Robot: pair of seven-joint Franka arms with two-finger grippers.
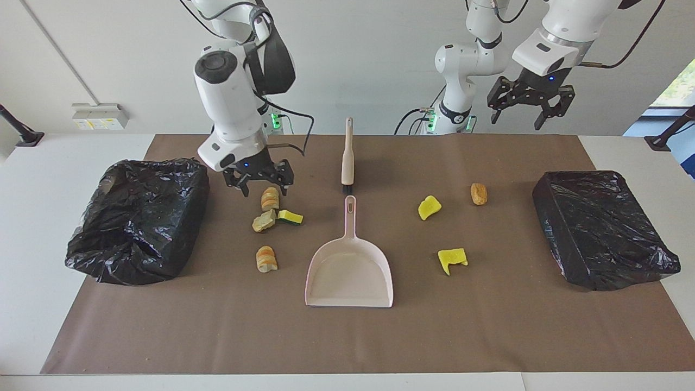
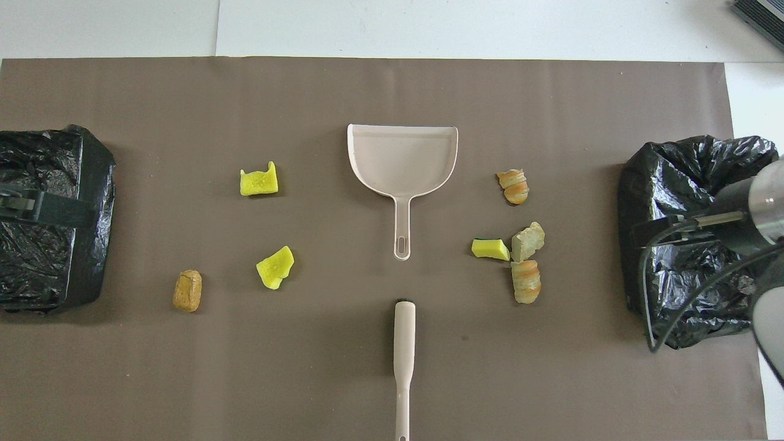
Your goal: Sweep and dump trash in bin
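Observation:
Next, my right gripper grabs the pale pink dustpan by its narrow handle [image 2: 402, 229], since the dustpan is far wider than my fingers' reach.
Several trash scraps lie on the brown mat. Two bread-like lumps [image 1: 270, 199] [image 1: 266, 258], a greenish chunk [image 1: 264, 221] and a yellow-and-green sponge piece [image 1: 290, 218] lie toward the right arm's end. Two yellow foam chunks [image 1: 429, 207] [image 1: 452, 259] and a tan lump [image 1: 478, 194] lie toward the left arm's end. A black-lined bin [image 1: 138, 217] stands at the right arm's end, a second bin [image 1: 602, 228] at the left arm's. My right gripper [image 1: 263, 187] hangs open in the air between its bin and the lumps, holding nothing. My left gripper [image 1: 516, 124] waits open, high up.
A pale pink dustpan [image 1: 350, 271] lies mid-mat with its handle pointing toward the robots. A beige brush [image 1: 347, 157] lies in line with it, nearer to the robots. In the overhead view the right arm [image 2: 765, 202] shows over its bin [image 2: 686, 184].

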